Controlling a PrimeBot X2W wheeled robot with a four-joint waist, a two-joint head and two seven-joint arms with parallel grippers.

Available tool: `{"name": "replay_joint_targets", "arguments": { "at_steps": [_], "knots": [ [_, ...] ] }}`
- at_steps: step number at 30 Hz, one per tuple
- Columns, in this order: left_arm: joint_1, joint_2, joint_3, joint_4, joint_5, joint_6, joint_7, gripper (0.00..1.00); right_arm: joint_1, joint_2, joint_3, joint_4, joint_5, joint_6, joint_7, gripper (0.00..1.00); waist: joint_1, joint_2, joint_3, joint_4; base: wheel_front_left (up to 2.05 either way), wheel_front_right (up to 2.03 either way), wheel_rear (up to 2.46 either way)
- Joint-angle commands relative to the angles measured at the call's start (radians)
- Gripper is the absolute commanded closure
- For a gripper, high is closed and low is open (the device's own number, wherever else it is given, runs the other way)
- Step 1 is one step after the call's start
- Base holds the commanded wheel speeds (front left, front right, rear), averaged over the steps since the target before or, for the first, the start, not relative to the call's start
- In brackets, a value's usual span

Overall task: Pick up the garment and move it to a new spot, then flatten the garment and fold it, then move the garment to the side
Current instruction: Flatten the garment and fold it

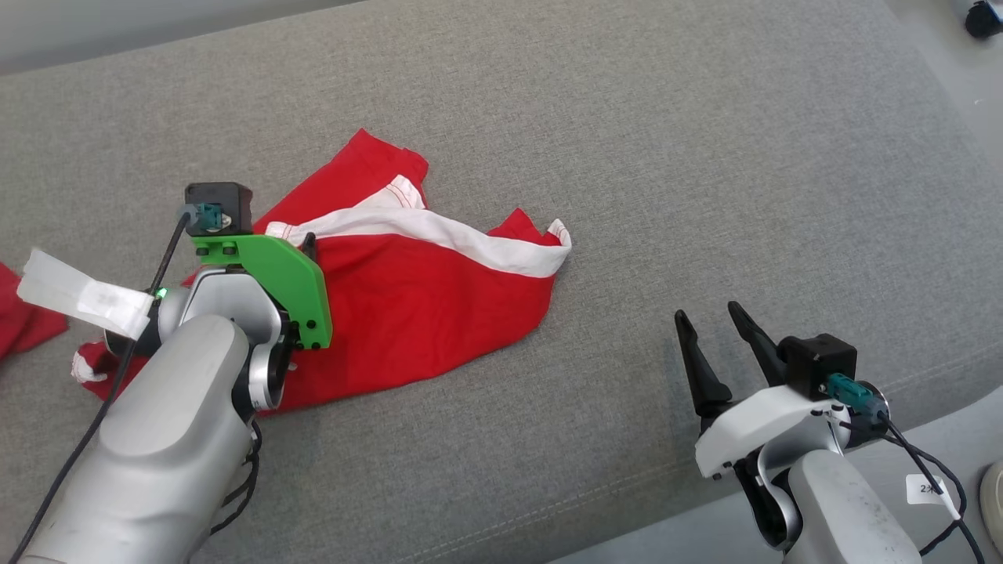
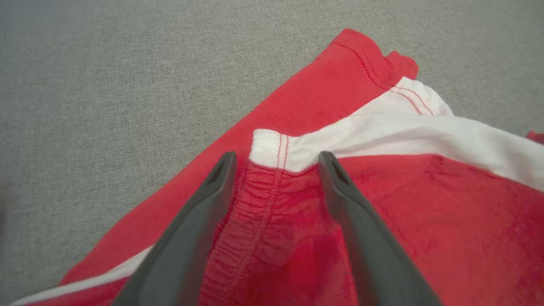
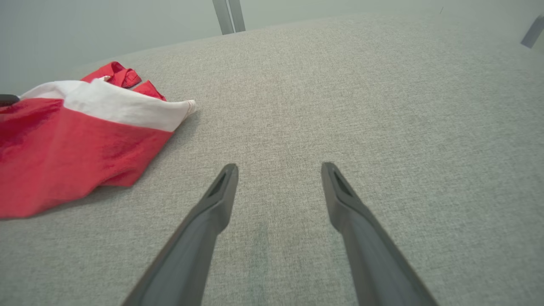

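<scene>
The left gripper needs to pinch the garment by its waistband end [image 2: 273, 171] next, because the gathered waistband stands up in a fold beside slack red cloth.
The garment [image 1: 423, 305] is a pair of red shorts with a white band, lying crumpled on the grey padded surface [image 1: 627, 157], left of centre. My left gripper [image 2: 277, 158] is open right over the garment's left part. Its two dark fingers [image 2: 199, 221] straddle the gathered red waistband, just below the end of the white band [image 2: 272, 144]. In the head view the green wrist bracket [image 1: 282, 282] covers most of that gripper. My right gripper [image 1: 711, 319] stands open over bare surface to the right of the garment, nothing between its fingers [image 3: 204, 225]. The garment [image 3: 76, 144] lies at the left of the right wrist view.
A second piece of red cloth [image 1: 23, 321] pokes in at the far left edge. A white tape tag [image 1: 82, 294] hangs on the left arm's cable. The surface's front edge [image 1: 705, 501] runs by the right arm. A dark wheel [image 1: 983, 19] sits beyond the far right corner.
</scene>
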State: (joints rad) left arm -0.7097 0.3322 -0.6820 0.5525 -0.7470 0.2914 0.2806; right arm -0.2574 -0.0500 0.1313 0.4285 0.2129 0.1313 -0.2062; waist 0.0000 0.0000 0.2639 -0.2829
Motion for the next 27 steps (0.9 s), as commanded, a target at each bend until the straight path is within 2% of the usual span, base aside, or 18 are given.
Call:
{"name": "replay_joint_targets", "arguments": {
  "at_steps": [1,3,4,5,6,7,8,11,21,27],
  "knots": [
    [-0.026,0.01,-0.002,0.007,0.011,0.007,0.002,0.0,-0.016,-0.001,0.005,0.004,0.006,-0.001,-0.01,0.0,0.0,0.0,0.004,-0.009,0.0,0.0,0.0],
    [-0.031,0.006,-0.003,0.014,0.012,0.009,0.0,0.0,-0.017,-0.001,0.009,0.008,0.006,-0.001,-0.012,0.0,0.0,0.0,0.004,-0.011,0.0,0.0,0.0],
    [-0.033,0.006,-0.005,0.017,0.012,0.008,0.003,0.09,-0.017,-0.001,0.011,0.01,0.006,-0.001,-0.014,0.0,0.0,0.0,0.004,-0.011,0.0,0.0,0.0],
    [-0.035,0.006,-0.008,0.021,0.012,0.006,0.009,0.5,-0.017,-0.001,0.013,0.012,0.006,-0.001,-0.015,0.0,0.0,0.0,0.003,-0.012,0.0,0.0,0.0],
    [-0.037,0.005,-0.01,0.026,0.009,0.002,0.019,0.72,-0.018,-0.001,0.015,0.014,0.007,-0.001,-0.017,0.0,0.0,0.0,0.002,-0.012,0.0,0.0,0.0],
    [-0.036,0.005,-0.012,0.029,0.004,0.002,0.027,0.88,-0.018,-0.001,0.017,0.016,0.008,-0.001,-0.018,0.0,0.0,0.0,0.0,-0.012,0.0,0.0,0.0],
    [-0.034,0.004,-0.012,0.031,0.001,0.002,0.032,0.94,-0.018,-0.001,0.019,0.018,0.009,-0.001,-0.017,0.0,0.0,0.0,-0.001,-0.013,0.0,0.0,0.0],
    [-0.027,0.004,-0.015,0.036,-0.004,0.001,0.034,1.0,-0.02,-0.001,0.023,0.024,0.008,-0.001,-0.02,0.0,0.0,0.0,-0.004,-0.014,0.0,0.0,0.0],
    [0.005,-0.013,0.009,0.012,-0.034,-0.016,-0.025,1.0,-0.01,-0.001,0.002,0.026,-0.014,-0.001,-0.012,0.0,0.0,0.0,-0.021,0.034,0.0,0.0,0.0],
    [0.058,0.007,0.049,-0.064,-0.057,0.001,-0.084,1.0,-0.002,-0.001,-0.011,0.017,-0.022,-0.001,-0.004,0.0,0.0,0.0,-0.043,0.079,0.0,0.0,0.0]
  ]
}}
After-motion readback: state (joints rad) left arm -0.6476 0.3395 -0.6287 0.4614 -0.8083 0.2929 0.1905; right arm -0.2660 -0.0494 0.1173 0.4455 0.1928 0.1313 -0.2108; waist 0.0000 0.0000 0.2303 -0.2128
